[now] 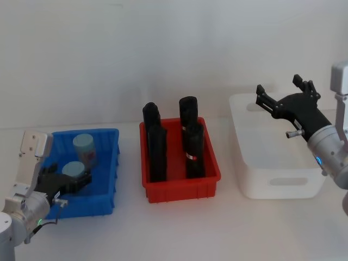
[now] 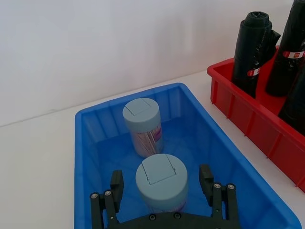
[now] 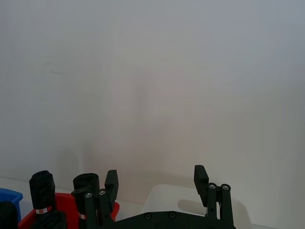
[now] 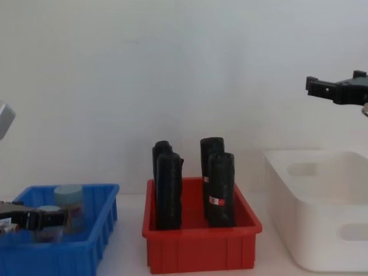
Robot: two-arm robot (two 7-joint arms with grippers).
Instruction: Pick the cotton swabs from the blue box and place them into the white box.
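I should next grab the tub by its pale blue lid (image 4: 49,208) with my left gripper, and then I will move the cotton swabs into the white box.
Two cotton swabs tubs with pale blue lids stand upright in the blue box (image 1: 111,163) (image 2: 81,157) (image 4: 86,244). The far tub (image 1: 85,148) (image 2: 141,125) (image 4: 69,198) stands free. My left gripper (image 1: 78,181) (image 2: 161,185) (image 4: 35,218) is lowered into the box, open, with one finger on each side of the near tub (image 1: 72,168) (image 2: 161,171) and small gaps between. My right gripper (image 1: 278,87) (image 3: 156,177) (image 4: 334,87) hovers open and empty above the white box (image 1: 277,182) (image 3: 164,198) (image 4: 313,230) at the right.
A red bin (image 1: 182,191) (image 4: 198,253) holding several tall black rolls (image 1: 194,149) stands between the blue and white boxes. A plain white wall rises behind the table. Bare tabletop lies in front of all three containers.
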